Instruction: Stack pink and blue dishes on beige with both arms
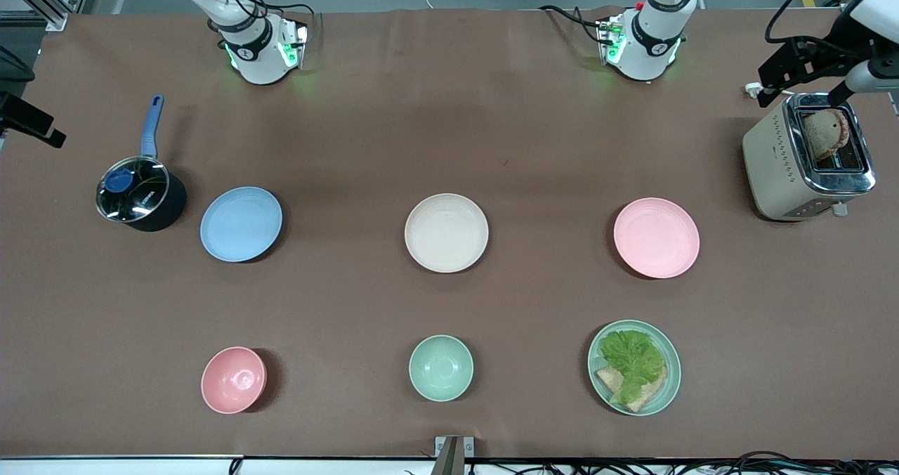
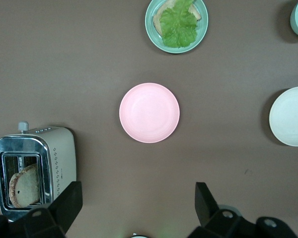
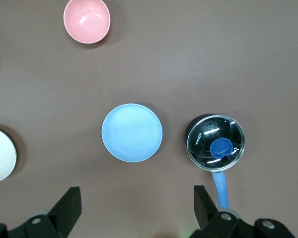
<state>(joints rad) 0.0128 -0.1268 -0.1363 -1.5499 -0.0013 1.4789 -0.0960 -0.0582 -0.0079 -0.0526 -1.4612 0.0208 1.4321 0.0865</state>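
I should next grab the pink plate by its rim [image 1: 694,226] with my left gripper, to stack it on the beige plate.
The cream-beige plate [image 1: 447,232] lies at the table's middle. The light blue plate [image 1: 241,223] lies beside it toward the right arm's end, the pale pink plate [image 1: 657,237] toward the left arm's end. My left gripper [image 2: 137,188] hangs open and empty high over bare table, with the pink plate [image 2: 149,112] a little ahead of its fingers and the beige plate [image 2: 289,116] at the view's edge. My right gripper [image 3: 136,191] is likewise open and empty, high up near the blue plate [image 3: 132,132]. Both hands show in the front view.
A lidded pot [image 1: 139,192] with a blue handle stands beside the blue plate. A toaster [image 1: 804,160] holding bread stands at the left arm's end. Nearer the front camera are a pink bowl [image 1: 233,379], a mint-green bowl [image 1: 440,367] and a mint-green plate [image 1: 666,393] with lettuce and bread.
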